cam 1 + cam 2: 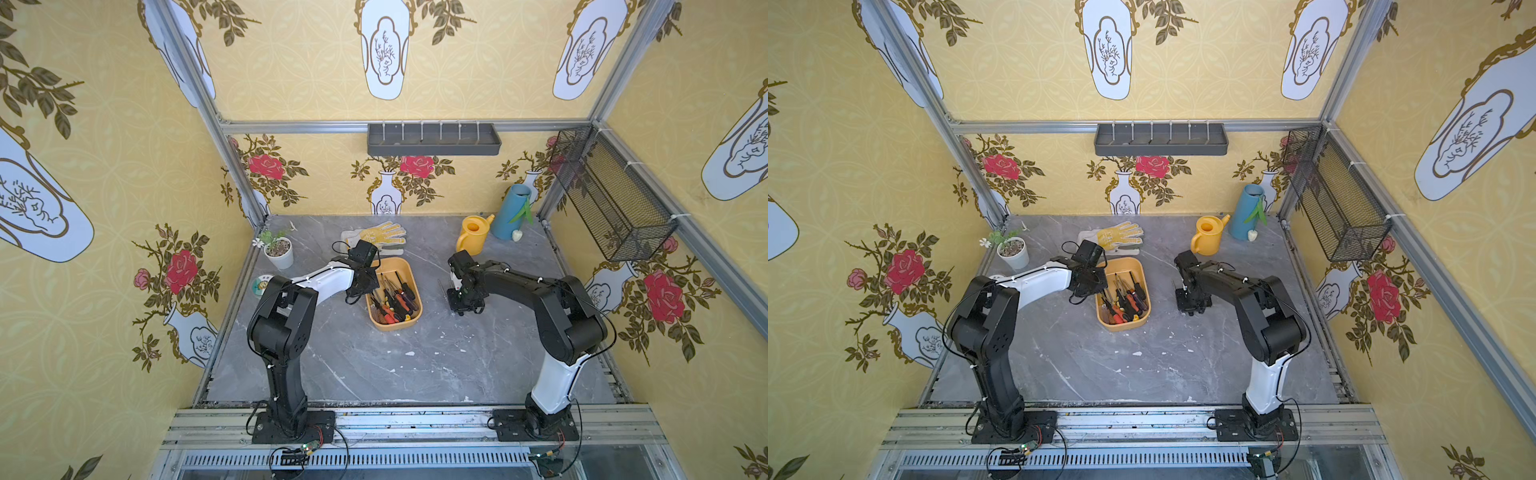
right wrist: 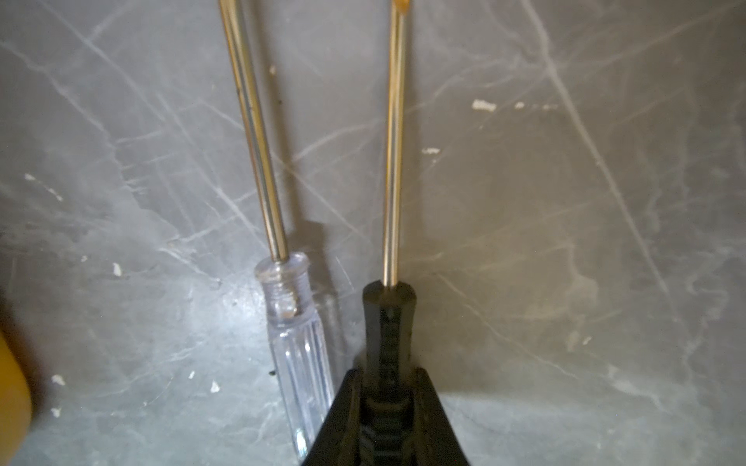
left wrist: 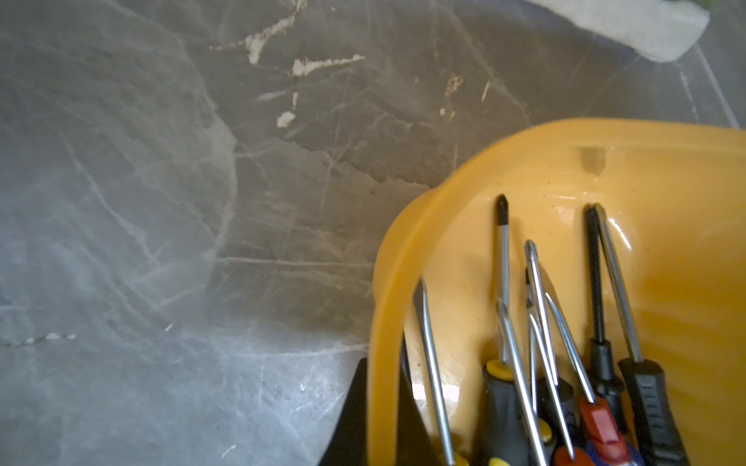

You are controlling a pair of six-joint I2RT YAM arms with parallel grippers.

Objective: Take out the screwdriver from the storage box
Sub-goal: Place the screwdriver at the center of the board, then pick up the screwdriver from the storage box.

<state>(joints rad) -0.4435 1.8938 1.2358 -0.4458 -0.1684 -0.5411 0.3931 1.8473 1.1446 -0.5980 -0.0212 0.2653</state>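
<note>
The black-handled screwdriver is hanging low over flat, open table next to the clear-handled one, so the robot's right gripper should open.
The storage box [image 1: 405, 326] is a shallow yellow-orange tub in the middle of the grey table, and several screwdrivers [image 1: 390, 297] lie inside it. My left gripper [image 3: 381, 373] is shut on the box's left rim [image 3: 524, 137], with one black finger outside the wall and one inside. Right of the box, my right gripper [image 2: 387, 387] hangs low over the table, shut on a black-handled screwdriver [image 2: 388, 322] whose shaft points away from the camera. Beside it a clear-handled screwdriver [image 2: 296, 335] lies on the table. In both top views the right gripper [image 1: 457, 301] is clear of the box.
A work glove [image 1: 380, 237] lies behind the box. A yellow watering can [image 1: 473, 237] and a blue vase [image 1: 513, 212] stand at the back right, and a small potted plant [image 1: 279, 251] at the back left. A grey tray [image 1: 434, 139] and a mesh basket [image 1: 611, 195] hang on the walls.
</note>
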